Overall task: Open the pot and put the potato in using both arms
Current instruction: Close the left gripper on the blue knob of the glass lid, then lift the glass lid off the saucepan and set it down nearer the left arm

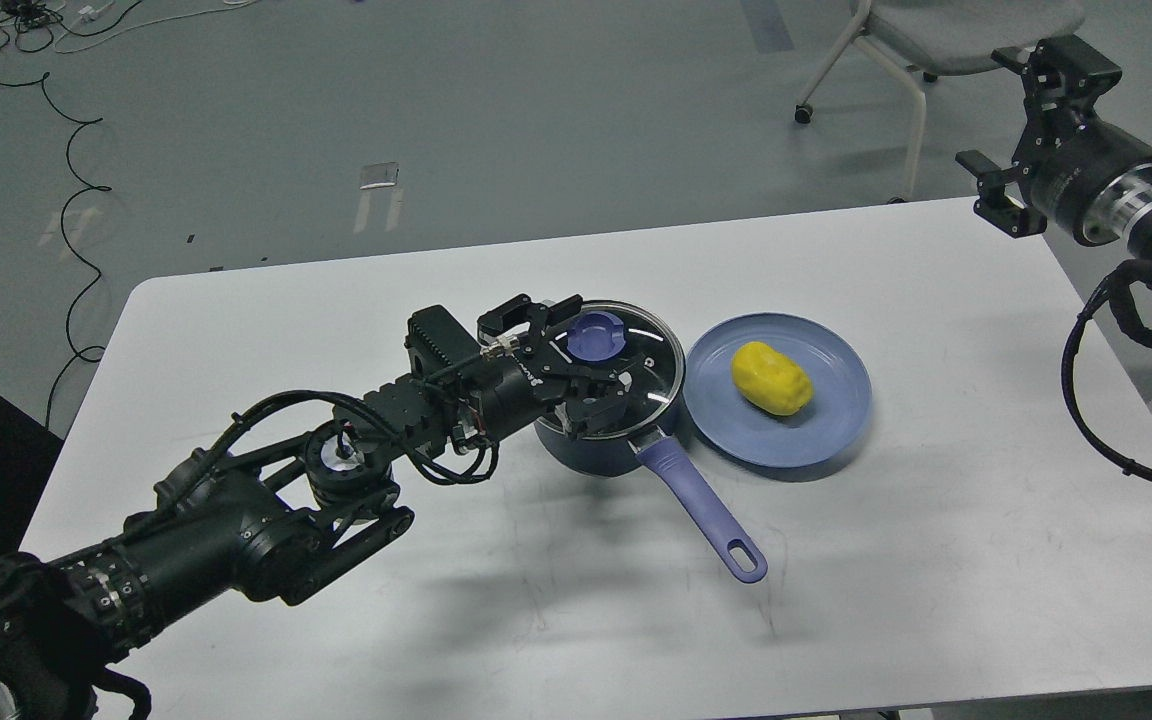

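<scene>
The left gripper should next grab the lid by its narrow purple knob (596, 336) to open the pot (591, 445), since the glass lid spreads wide.
A dark blue pot (591, 445) with a glass lid (658, 372) and a purple knob (596, 334) stands mid-table, its purple handle (701, 505) pointing toward me. A yellow potato (771, 378) lies on a blue plate (816, 435) just right of the pot. My left gripper (591, 352) is open over the lid, with one finger behind the knob and one in front of it; whether they touch it is unclear. My right gripper (1026, 125) is open and empty, high above the table's far right corner.
The white table (336, 300) carries only the pot and plate. A chair (921, 40) stands behind the far right corner. Cables (66, 120) lie on the floor at the far left.
</scene>
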Available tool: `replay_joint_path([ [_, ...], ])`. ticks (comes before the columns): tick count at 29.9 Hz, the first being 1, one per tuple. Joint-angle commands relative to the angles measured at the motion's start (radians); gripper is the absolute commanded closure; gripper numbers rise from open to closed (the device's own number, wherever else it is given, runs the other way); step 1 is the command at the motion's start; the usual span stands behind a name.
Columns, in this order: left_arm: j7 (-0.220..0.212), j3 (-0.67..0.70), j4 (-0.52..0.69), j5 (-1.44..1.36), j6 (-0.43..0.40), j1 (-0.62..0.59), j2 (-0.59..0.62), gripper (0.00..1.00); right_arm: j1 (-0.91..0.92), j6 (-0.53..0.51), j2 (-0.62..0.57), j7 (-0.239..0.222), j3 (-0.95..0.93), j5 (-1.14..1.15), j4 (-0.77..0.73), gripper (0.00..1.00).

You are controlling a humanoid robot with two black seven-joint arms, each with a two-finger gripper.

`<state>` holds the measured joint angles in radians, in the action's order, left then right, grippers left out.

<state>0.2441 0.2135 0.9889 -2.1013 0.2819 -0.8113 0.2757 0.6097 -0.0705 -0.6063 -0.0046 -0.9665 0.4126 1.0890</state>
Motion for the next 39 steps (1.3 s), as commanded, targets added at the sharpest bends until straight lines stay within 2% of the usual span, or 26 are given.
replay_joint_path([
  [1, 0.001, 0.000, -0.004, 0.004, -0.001, -0.003, -0.001, 0.03, -0.001, 0.000, -0.001, 0.000, 0.000, 0.002, 0.000, 0.00],
  [15, 0.017, -0.003, -0.049, 0.007, -0.004, -0.009, -0.009, 0.04, -0.014, -0.003, -0.001, 0.000, 0.003, 0.002, -0.014, 0.00],
  [17, 0.017, -0.002, -0.058, 0.007, -0.004, -0.012, -0.010, 0.09, -0.014, -0.003, -0.001, 0.002, 0.003, 0.002, -0.014, 0.00],
  [18, 0.017, -0.002, -0.062, 0.012, -0.012, -0.016, -0.007, 0.20, -0.018, -0.003, -0.001, 0.002, 0.003, 0.003, -0.014, 0.00],
  [21, 0.018, -0.002, -0.070, 0.014, -0.024, -0.016, -0.007, 0.39, -0.022, -0.003, -0.001, 0.003, 0.006, 0.003, -0.014, 0.00],
  [26, 0.040, -0.002, -0.070, 0.018, -0.024, -0.016, -0.004, 0.40, -0.022, -0.002, -0.001, 0.021, 0.031, 0.003, -0.015, 0.00],
  [28, 0.067, -0.002, -0.069, 0.018, -0.024, -0.016, -0.003, 0.46, -0.022, -0.002, -0.001, 0.021, 0.034, 0.003, -0.021, 0.00],
  [32, 0.119, 0.000, -0.056, 0.020, -0.024, -0.016, 0.017, 0.48, -0.022, -0.002, 0.002, 0.025, 0.038, 0.003, -0.046, 0.00],
  [39, 0.142, 0.001, -0.038, 0.035, -0.023, -0.023, 0.025, 0.51, -0.022, -0.002, 0.003, 0.032, 0.043, 0.003, -0.055, 0.00],
])
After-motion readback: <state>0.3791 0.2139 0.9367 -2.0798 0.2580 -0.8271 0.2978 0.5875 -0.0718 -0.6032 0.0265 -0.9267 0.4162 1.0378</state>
